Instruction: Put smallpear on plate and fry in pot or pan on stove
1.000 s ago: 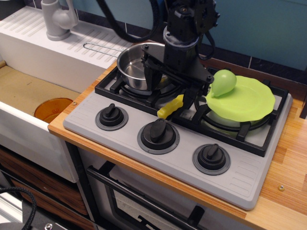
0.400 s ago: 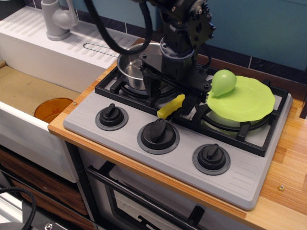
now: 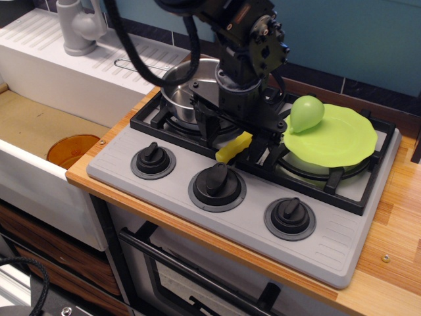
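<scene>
My gripper should put the fry [image 3: 231, 149] in the pan on the stove, so it will next grab the yellow fry by its long sides.
The yellow crinkle-cut fry [image 3: 231, 149] lies on the front edge of the black grate, between the two burners of the grey stove [image 3: 329, 247]. My gripper [image 3: 235, 135] hangs low right over the fry's back end, jaws spread wide to either side of it, open. The light-green smallpear [image 3: 306, 112] rests on the left rim of the lime-green plate [image 3: 339, 141], which sits on the right burner. The steel pan [image 3: 181, 99] sits on the left burner, partly hidden behind my arm.
Three black knobs [image 3: 217, 182] line the stove's front. An orange disc [image 3: 72, 150] lies in the sink at left. A grey faucet [image 3: 77, 26] stands on the white drainboard. A wooden counter [image 3: 395, 263] runs along the right.
My arm has tilted and lowered slightly over the fry. The fry, pear, plate and pan have not moved.
</scene>
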Robot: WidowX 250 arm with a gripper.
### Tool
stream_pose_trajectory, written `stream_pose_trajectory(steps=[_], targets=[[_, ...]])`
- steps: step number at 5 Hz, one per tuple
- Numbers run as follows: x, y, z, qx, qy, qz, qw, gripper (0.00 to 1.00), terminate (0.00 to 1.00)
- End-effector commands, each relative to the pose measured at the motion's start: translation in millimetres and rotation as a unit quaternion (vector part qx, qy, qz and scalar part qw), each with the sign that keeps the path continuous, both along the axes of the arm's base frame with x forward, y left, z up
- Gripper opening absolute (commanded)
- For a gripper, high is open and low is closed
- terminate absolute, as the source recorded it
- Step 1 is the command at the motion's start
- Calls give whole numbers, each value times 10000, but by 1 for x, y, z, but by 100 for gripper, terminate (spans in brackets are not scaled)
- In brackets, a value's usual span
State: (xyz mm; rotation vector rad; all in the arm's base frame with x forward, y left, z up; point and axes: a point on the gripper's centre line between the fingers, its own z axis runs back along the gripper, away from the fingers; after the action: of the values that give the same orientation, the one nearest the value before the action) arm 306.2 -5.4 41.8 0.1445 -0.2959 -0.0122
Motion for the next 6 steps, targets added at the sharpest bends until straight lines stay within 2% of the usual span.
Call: stream_pose_trajectory(steps=[1, 4, 5, 6], targets=[[-1, -1, 0, -9, -212, 61, 9998, 100, 0], [-3, -12, -10, 118, -338, 308, 9989, 100, 0], [-1, -16, -9, 103, -332, 383, 9987, 0, 0], [1, -16, -5, 83, -351, 447, 9983, 0, 0]])
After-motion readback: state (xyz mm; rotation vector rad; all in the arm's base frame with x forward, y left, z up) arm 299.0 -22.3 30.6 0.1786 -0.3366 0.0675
